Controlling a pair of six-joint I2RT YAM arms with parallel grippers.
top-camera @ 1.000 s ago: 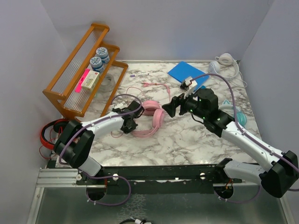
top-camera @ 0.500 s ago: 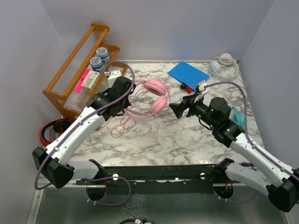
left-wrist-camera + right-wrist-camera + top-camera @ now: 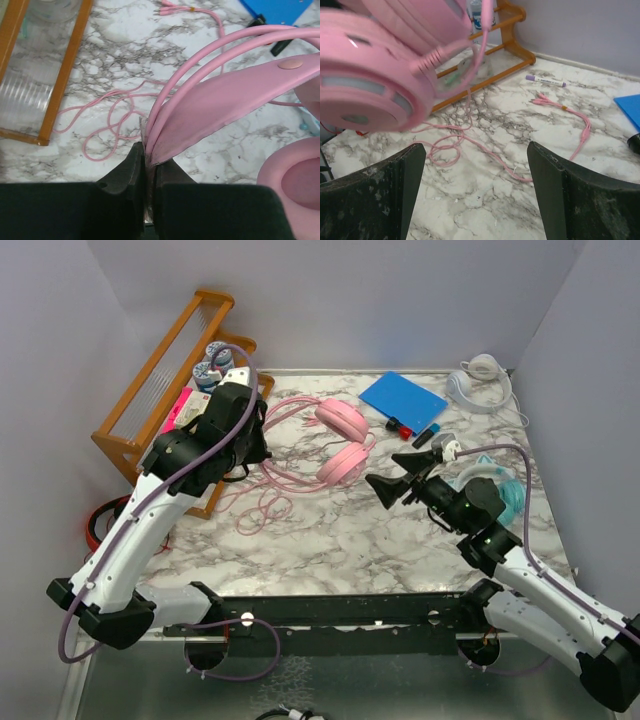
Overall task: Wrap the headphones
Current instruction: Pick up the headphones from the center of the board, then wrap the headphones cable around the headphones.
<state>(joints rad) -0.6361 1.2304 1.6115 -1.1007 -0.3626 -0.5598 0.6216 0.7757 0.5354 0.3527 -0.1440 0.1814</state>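
Observation:
I will next grab the pink cable with my right gripper by its hanging part near the ear cup, so the headphones stay free for wrapping.
The pink headphones (image 3: pixel 342 465) hang in the air over the back middle of the table. My left gripper (image 3: pixel 258 435) is shut on their headband (image 3: pixel 225 95), with the fingertips (image 3: pixel 149 157) pinched on its middle. Their long pink cable (image 3: pixel 260 505) trails down in loops on the marble. My right gripper (image 3: pixel 392 475) is open and empty, just right of the ear cups. In the right wrist view one ear cup (image 3: pixel 365 95) hangs at the upper left, above the open gripper (image 3: pixel 475 165). The white headphones (image 3: pixel 478 380) lie at the back right. The teal pair (image 3: pixel 497 492) is partly hidden behind my right arm.
A wooden rack (image 3: pixel 180 380) with small tins stands at the back left. A blue notebook (image 3: pixel 402 397) and small markers (image 3: pixel 410 430) lie at the back. A red-and-black pair (image 3: pixel 100 520) lies off the table's left edge. A purple marker (image 3: pixel 543 80) lies near the rack.
My left arm has lifted the pink headphones almost straight up, with the cable trailing. My right gripper has drawn back toward the near right, still open.

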